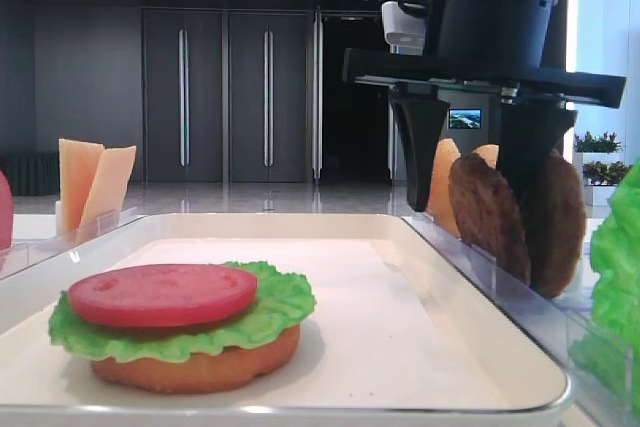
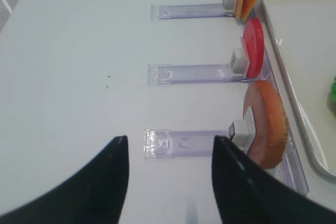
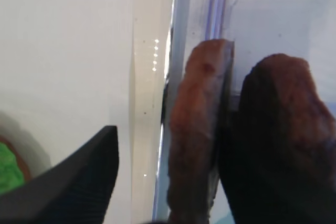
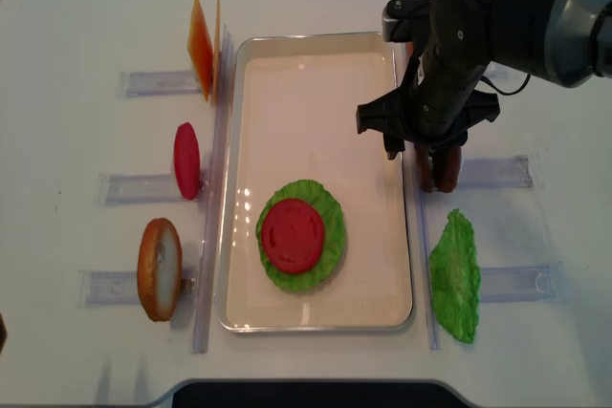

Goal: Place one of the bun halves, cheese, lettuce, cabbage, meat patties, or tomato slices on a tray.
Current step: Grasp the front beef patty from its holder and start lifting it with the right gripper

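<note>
I will pinch the patty nearer the tray across its upright top edge with my right gripper next, because another patty (image 4: 447, 169) stands close beside it in the holder.
On the cream tray (image 4: 316, 37) lies a flat bun half (image 1: 200, 372) with lettuce (image 1: 280, 307) and a tomato slice (image 1: 160, 294) on top. Two meat patties (image 1: 488, 215) stand on edge in a clear holder just right of the tray. My right gripper (image 1: 470, 212) hangs over them, open, its fingers straddling the patty (image 3: 197, 129) nearer the tray without pressing it. My left gripper (image 2: 168, 145) is open and empty above bare table, beside an upright bun half (image 2: 268, 124).
Left of the tray, clear holders carry cheese slices (image 4: 201, 35), a tomato slice (image 4: 186, 160) and a bun half (image 4: 158, 268). On the right, another lettuce leaf (image 4: 454, 274) stands in a holder, and a bun half (image 1: 443, 182) stands behind the patties.
</note>
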Robot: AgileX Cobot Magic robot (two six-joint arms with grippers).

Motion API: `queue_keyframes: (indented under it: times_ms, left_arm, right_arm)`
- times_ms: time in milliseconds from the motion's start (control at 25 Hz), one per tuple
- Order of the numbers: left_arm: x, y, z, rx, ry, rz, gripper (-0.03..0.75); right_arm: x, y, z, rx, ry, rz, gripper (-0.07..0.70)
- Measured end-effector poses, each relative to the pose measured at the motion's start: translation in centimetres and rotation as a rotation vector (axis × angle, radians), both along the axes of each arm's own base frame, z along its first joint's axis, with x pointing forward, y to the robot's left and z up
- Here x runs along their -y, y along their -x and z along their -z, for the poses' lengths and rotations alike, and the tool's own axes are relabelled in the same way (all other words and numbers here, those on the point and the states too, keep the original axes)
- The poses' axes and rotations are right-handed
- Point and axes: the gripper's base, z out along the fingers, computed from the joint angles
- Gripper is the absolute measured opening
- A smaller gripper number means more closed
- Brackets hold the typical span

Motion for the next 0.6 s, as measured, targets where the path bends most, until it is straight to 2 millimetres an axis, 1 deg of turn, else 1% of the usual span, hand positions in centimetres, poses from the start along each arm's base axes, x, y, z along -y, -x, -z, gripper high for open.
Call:
queue_keyframes:
  times_ms: [120,200,240,320,360,400,600]
  left_arm:
    - [0.00,0.00,0.00,0.000,0.000,0.000,0.391]
    - [0.00,0.00,0.00,0.000,0.000,0.000,0.391]
    - [0.00,0.00,0.00,0.000,0.000,0.000,0.391]
    - [0.00,0.00,0.00,0.000,0.000,0.000,0.391]
    - [0.00,0.00,0.00,0.000,0.001,0.000,0.391]
    - [0.00,0.00,0.00,0.000,0.002,-0.001,0.391]
    - [0.00,0.00,0.00,0.000,0.003,-0.002,0.391]
  right_arm:
    - [-0.01,-0.07,0.01,0.007,0.000,-0.003,0.430]
    - [0.03,-0.09,0.01,0.010,0.006,-0.007,0.403]
    - [0.07,-0.12,0.01,0.014,0.011,-0.010,0.368]
    - [0.13,-0.17,0.06,0.018,0.019,-0.015,0.268]
    - [0.18,-0.18,0.06,0.020,0.026,-0.019,0.232]
    - [0.22,-0.18,0.00,0.021,0.029,-0.021,0.215]
    - [0.37,-0.21,-0.06,0.019,0.035,-0.019,0.209]
